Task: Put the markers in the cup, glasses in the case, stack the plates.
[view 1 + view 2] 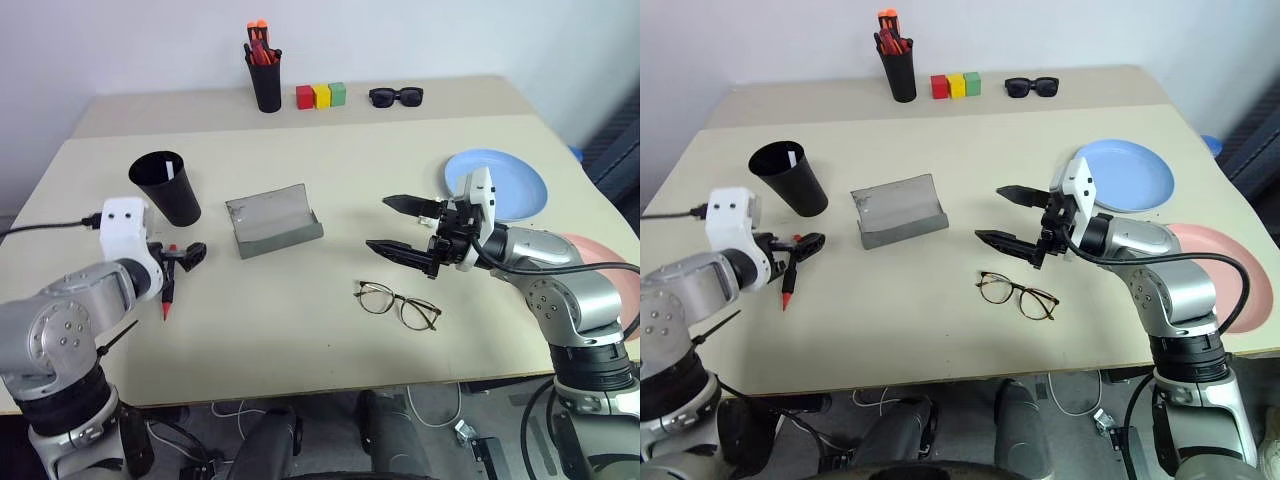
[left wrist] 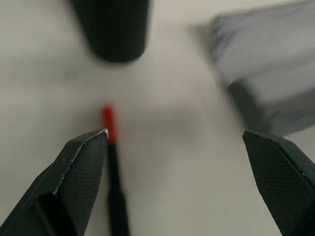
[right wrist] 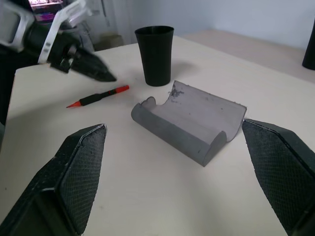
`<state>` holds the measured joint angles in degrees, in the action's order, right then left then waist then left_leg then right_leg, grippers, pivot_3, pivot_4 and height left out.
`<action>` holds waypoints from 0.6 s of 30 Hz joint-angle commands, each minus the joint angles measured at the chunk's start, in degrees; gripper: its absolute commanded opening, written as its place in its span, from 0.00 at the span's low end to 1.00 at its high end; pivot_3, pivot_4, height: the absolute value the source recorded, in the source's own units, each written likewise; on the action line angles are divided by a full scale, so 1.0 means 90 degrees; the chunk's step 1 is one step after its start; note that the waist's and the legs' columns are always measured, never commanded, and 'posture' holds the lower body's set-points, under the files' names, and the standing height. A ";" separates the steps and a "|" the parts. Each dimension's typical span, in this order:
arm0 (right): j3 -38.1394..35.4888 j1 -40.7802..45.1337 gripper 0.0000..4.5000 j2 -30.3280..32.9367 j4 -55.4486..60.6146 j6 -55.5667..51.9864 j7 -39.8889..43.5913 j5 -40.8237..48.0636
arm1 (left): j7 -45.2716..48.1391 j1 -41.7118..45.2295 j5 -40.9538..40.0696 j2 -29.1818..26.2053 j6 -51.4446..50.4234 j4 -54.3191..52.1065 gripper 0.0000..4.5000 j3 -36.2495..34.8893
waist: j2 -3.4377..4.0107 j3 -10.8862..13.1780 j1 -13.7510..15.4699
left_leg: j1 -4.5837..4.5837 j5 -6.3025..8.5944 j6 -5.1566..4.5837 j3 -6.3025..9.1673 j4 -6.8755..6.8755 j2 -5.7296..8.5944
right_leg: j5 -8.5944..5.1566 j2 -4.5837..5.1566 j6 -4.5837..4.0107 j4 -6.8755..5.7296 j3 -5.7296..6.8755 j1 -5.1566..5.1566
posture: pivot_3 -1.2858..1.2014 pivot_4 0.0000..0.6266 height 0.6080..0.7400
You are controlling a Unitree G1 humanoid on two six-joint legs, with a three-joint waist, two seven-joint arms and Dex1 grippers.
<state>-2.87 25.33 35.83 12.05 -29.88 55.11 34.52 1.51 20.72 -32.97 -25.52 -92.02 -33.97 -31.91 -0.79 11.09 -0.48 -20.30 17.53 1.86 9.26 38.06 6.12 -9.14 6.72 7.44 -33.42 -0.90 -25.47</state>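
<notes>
My left gripper needs to go lower before it closes on the marker, because my fingers are above the dark marker [image 1: 168, 285].
The black cup [image 1: 165, 187] stands at the left with a white marker [image 1: 172, 165] leaning inside it. A dark marker with red tip [image 1: 167, 292] lies flat on the table in front of the cup. My left gripper [image 1: 186, 255] hovers just over that marker's far end, open and holding nothing. The grey case [image 1: 272, 222] lies open at the middle. The wire-frame glasses [image 1: 397, 304] rest on the table to its front right. My right gripper [image 1: 400, 225] is open, level, above and just behind the glasses. The blue plate [image 1: 505, 180] and pink plate [image 1: 612, 268] lie apart at the right.
At the table's back stand a black pen pot with orange-topped pens [image 1: 265, 75], three coloured blocks [image 1: 321, 96] and black sunglasses [image 1: 396, 96]. My right arm crosses over part of the pink plate. A cable [image 1: 45, 229] runs off the left edge.
</notes>
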 commanded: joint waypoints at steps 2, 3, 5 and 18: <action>-0.0072 0.0052 1.00 -0.0016 0.0150 0.0110 0.0007 0.0018 | -0.0125 -0.0371 0.0162 0.0127 -0.0054 -0.0142 1.00 -0.0104 | -0.0001 0.0000 0.0010 | 0.0000 0.0006 -0.0011 -0.0001 0.0001 0.0001 | 0.0000 0.0001 0.0000 0.0002 0.0000 0.0002 | 0.52 0.24 1.00; -0.0069 0.0050 1.00 -0.0019 0.0153 0.0107 0.0003 0.0018 | -0.0108 -0.0401 0.0216 0.0114 -0.0053 -0.0129 1.00 -0.0066 | -0.0002 -0.0001 0.0010 | 0.0000 0.0006 -0.0011 -0.0001 0.0002 0.0001 | 0.0000 0.0001 0.0000 0.0002 0.0000 0.0002 | 0.52 0.24 1.00; -0.0065 0.0034 1.00 -0.0015 0.0173 0.0107 -0.0002 0.0012 | -0.0100 -0.0375 0.0300 0.0181 -0.0053 0.0025 1.00 -0.0060 | -0.0002 -0.0001 0.0006 | 0.0000 0.0006 -0.0011 -0.0001 0.0002 0.0002 | 0.0000 0.0000 0.0000 0.0002 0.0001 0.0001 | 0.52 0.24 1.00; -0.0089 -0.0015 1.00 0.0031 0.0209 0.0133 -0.0039 -0.0078 | 0.0320 -0.0523 0.0474 0.0304 -0.0053 0.0544 0.09 0.0418 | 0.0002 -0.0003 0.0010 | 0.0002 0.0006 -0.0011 -0.0005 0.0002 0.0001 | 0.0000 0.0002 0.0000 0.0002 0.0000 0.0002 | 0.52 0.24 1.00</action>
<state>-2.82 25.16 35.78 12.13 -29.67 54.80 33.83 2.88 16.48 -27.57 -22.23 -91.91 -29.16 -29.77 -0.77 11.06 -0.39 -20.28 17.58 1.76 9.22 38.07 6.13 -9.14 6.75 7.44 -33.41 -0.90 -25.44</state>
